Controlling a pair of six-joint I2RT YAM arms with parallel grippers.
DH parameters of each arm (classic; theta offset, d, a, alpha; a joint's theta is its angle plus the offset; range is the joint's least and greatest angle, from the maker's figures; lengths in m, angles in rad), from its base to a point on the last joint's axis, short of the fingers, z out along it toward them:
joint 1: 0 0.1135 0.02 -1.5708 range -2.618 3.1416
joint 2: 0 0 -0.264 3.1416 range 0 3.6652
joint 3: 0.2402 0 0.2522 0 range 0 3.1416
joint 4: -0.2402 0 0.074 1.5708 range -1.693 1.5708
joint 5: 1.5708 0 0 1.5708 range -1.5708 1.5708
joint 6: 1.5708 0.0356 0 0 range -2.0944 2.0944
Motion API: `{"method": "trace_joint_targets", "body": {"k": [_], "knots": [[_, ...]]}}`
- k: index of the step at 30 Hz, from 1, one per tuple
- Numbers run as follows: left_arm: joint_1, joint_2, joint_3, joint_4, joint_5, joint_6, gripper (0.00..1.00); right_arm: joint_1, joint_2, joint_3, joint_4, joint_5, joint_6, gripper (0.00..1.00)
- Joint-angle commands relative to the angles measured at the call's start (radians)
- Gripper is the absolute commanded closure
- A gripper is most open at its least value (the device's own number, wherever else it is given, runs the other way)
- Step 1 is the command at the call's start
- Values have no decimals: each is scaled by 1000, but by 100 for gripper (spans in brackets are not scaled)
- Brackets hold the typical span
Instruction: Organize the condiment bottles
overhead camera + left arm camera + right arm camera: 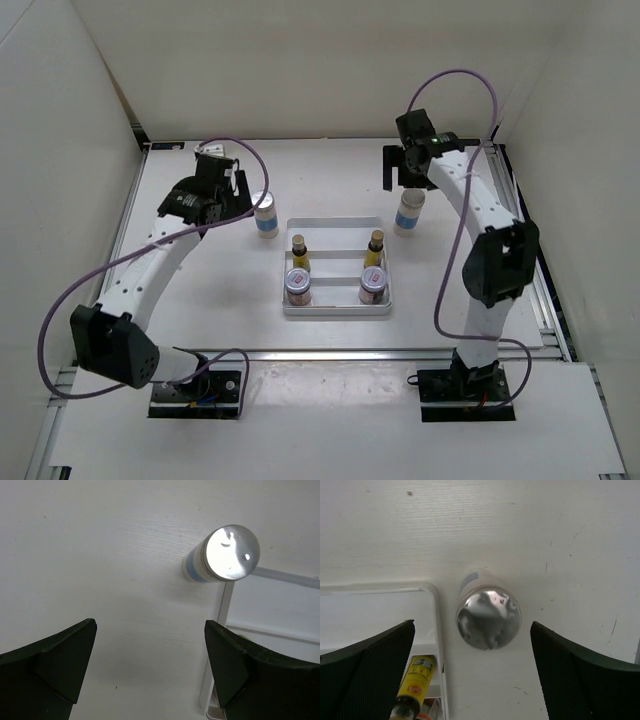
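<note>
The robot's right gripper has its fingers above the jar's silver lid, so it would miss the jar if it closed now. It needs to go lower before it closes on the jar.
A white compartment tray (337, 309) holds two yellow tan-capped bottles (299, 250) (375, 247) in its middle row and two red-labelled jars (298, 285) (372, 285) in its front row. One white blue-labelled jar (265, 213) stands on the table left of the tray. The other white jar (409, 213) stands right of it. My left gripper (238, 193) is open beside the left jar (230, 552), which is ahead and right of it (150, 624). My right gripper (400, 172) is open above the right jar (488, 615), which lies between its open jaws (472, 624).
White walls enclose the table on the left, back and right. The tray's rim (222, 610) runs under the left gripper's right finger. In the right wrist view the tray's corner (435, 610) and a yellow bottle (416, 680) sit just left of the jar.
</note>
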Motion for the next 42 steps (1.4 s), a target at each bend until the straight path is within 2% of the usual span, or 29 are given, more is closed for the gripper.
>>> {"method": "trace_joint_targets", "body": {"k": [1, 5, 9, 12, 13, 16, 17, 19, 24, 32, 40, 42], "knots": [[31, 43, 45, 17, 58, 12, 0, -27, 90, 86, -35, -7, -33, 1], [51, 134, 94, 17, 104, 12, 0, -64, 208, 139, -74, -3, -23, 1], [61, 146, 114, 17, 124, 3, 0, -83, 222, 126, -74, -33, -4, 2], [70, 114, 102, 17, 124, 3, 0, -83, 195, 97, -74, -56, 5, 39], [71, 104, 90, 17, 133, 3, 0, -83, 178, 83, -74, -56, 5, 64], [71, 61, 62, 17, 133, 3, 0, -83, 101, 72, -74, -35, 14, 79], [80, 50, 62, 17, 133, 3, 0, -64, 57, 72, -74, -24, 14, 87], [80, 30, 36, 17, 133, 3, 0, -20, -6, 72, -74, 2, -7, 93], [80, -9, 2, 17, 133, 3, 0, 78, -48, 116, -75, -19, -38, 100], [80, -45, -29, 17, 133, 3, 0, 206, -6, 51, -62, -54, -38, 100], [80, -16, -29, 46, 133, 22, 0, 230, 71, -51, 47, -29, -27, 100], [80, -4, -19, 64, 133, 35, 0, 239, 96, -63, 63, 1, -39, 94]]}}
